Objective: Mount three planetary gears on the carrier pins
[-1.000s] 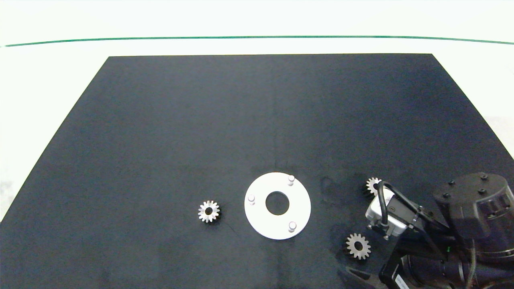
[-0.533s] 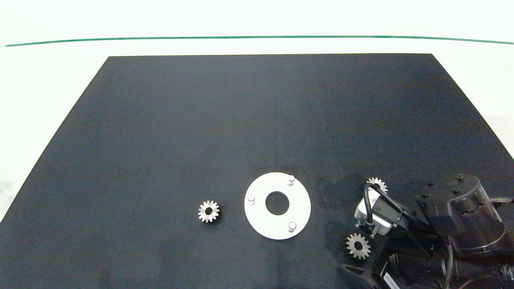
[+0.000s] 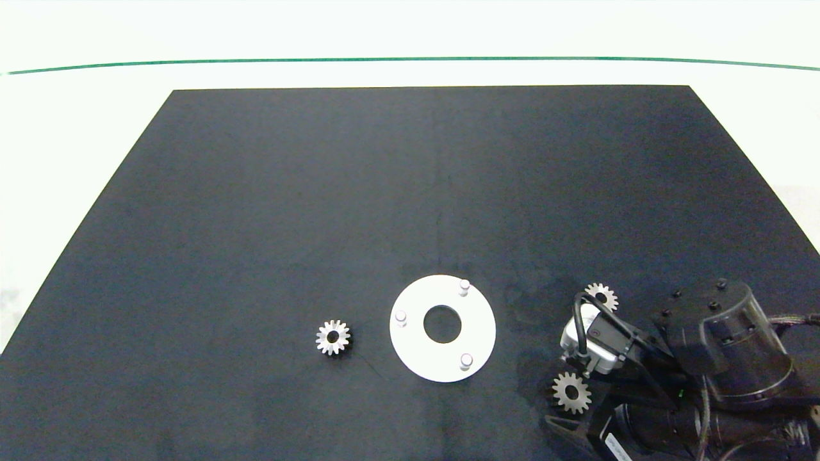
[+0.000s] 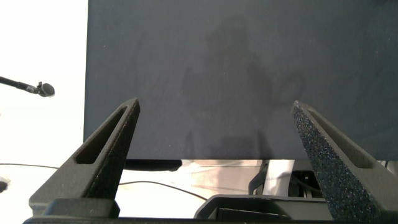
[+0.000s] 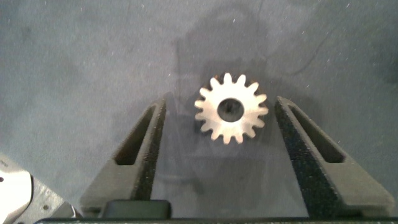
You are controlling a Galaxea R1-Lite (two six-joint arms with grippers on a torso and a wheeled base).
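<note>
I should next grab the gear's toothed rim (image 3: pixel 573 407) with my right gripper, so the gear's center hole (image 3: pixel 572 392) stays free for a carrier pin.
Three silver planetary gears lie flat on the black mat: one (image 3: pixel 333 337) left of the white disc (image 3: pixel 416 349), one (image 3: pixel 602 296) at the far right, and one (image 3: pixel 571 392) near the front right. The disc's three carrier pins (image 3: pixel 464 286), (image 3: pixel 401 316), (image 3: pixel 466 360) stand bare. My right arm (image 3: pixel 717 349) reaches in from the lower right. In its wrist view the right gripper (image 5: pixel 221 102) is open, its fingers on either side of a gear (image 5: pixel 231 109) without touching it. My left gripper (image 4: pixel 214 106) is open with nothing between its fingers and does not show in the head view.
The black mat (image 3: pixel 410 192) covers most of the white table, with a green line (image 3: pixel 410 60) beyond its far edge. In the left wrist view the mat's edge (image 4: pixel 186 158) and some cables show below the gripper.
My right arm has lowered a little, settling by the front right gear. Gears and disc have not moved.
</note>
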